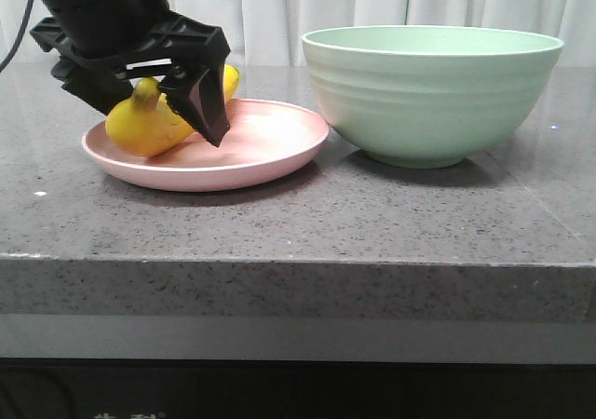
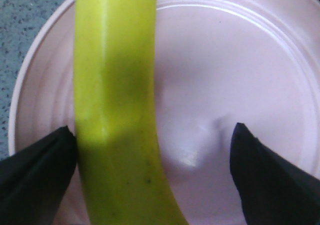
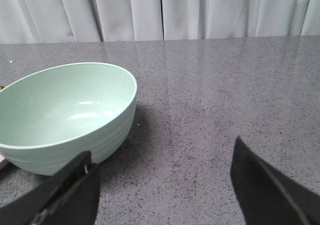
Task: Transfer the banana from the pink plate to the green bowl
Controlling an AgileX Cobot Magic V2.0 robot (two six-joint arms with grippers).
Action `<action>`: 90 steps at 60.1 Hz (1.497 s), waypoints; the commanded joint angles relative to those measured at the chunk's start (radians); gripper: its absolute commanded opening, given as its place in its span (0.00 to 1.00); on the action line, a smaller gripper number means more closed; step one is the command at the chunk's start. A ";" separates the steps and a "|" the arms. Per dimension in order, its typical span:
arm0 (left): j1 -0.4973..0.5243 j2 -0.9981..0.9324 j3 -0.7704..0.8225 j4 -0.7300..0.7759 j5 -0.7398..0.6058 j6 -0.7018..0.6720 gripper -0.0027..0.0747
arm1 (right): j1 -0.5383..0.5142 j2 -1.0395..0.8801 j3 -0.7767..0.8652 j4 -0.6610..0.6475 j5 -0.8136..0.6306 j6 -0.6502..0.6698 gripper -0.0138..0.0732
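Observation:
My left gripper's fingers reach below the banana's top [image 1: 160,124], near the pink plate's surface, so it is now time to close on the banana.
The yellow banana [image 1: 149,126] lies on the left part of the pink plate [image 1: 265,158]. My left gripper [image 1: 158,112] is lowered over it, open, with one finger on each side of the banana. In the left wrist view the banana [image 2: 115,110] runs between the fingers [image 2: 35,175], close against one and well apart from the other, over the plate [image 2: 240,60]. The green bowl [image 1: 433,93] stands empty just right of the plate. My right gripper [image 3: 160,185] is open and empty above the counter beside the bowl [image 3: 65,110]. It is out of the front view.
The grey speckled stone counter [image 1: 298,223] has its front edge close to the plate and bowl. White curtains [image 1: 372,0] hang behind. The plate's rim nearly touches the bowl's base.

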 commanded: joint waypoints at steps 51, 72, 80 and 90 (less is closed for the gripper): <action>0.005 -0.140 -0.025 -0.001 -0.069 -0.005 0.14 | -0.006 0.017 -0.037 -0.008 -0.070 -0.010 0.80; -0.081 -0.374 -0.019 -0.010 0.130 0.078 0.14 | 0.020 0.170 -0.167 0.212 0.137 -0.012 0.80; -0.153 -0.443 0.018 -0.010 0.138 0.079 0.14 | 0.071 0.287 -0.257 0.377 0.183 -0.104 0.80; -0.238 -0.498 0.051 -0.012 0.164 0.079 0.14 | 0.170 0.426 -0.367 0.665 0.249 -0.352 0.80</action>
